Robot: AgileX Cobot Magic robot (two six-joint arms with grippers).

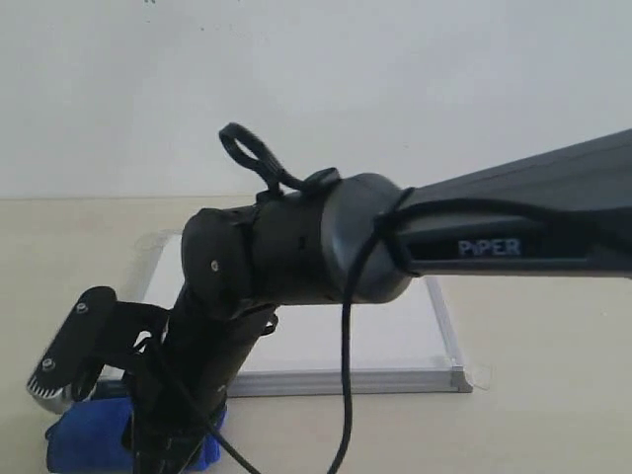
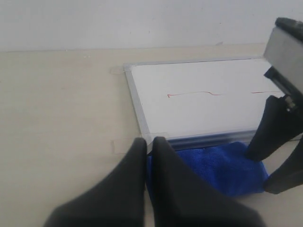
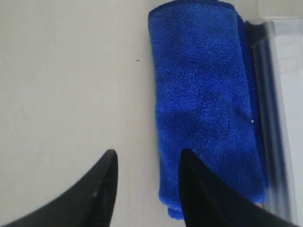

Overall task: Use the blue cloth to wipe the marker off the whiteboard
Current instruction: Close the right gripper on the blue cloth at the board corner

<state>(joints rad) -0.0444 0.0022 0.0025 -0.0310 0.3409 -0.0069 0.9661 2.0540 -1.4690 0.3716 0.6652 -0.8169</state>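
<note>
The marker needs to come off the whiteboard. My right gripper will next grab the blue cloth by its middle (image 1: 113,434) to wipe it off.
The whiteboard (image 2: 203,104) lies flat on the beige table, and the marker (image 2: 189,93) shows as thin reddish lines across it. The blue cloth (image 3: 203,104) is a flat folded rectangle lying along the board's silver frame, apart from the lines. My right gripper (image 3: 147,153) hangs open over one end of the cloth. One of its fingers is above the cloth's edge and the other above bare table, and it holds nothing. The left wrist view also shows my right gripper (image 2: 265,174) over the cloth (image 2: 213,165). My left gripper (image 2: 149,142) is shut and empty, by the board's taped corner.
The right arm (image 1: 296,247) reaches across the exterior view down to the lower left and hides much of the whiteboard (image 1: 395,336). The blue cloth (image 1: 84,439) shows below it. A plain wall stands behind the table (image 2: 61,104).
</note>
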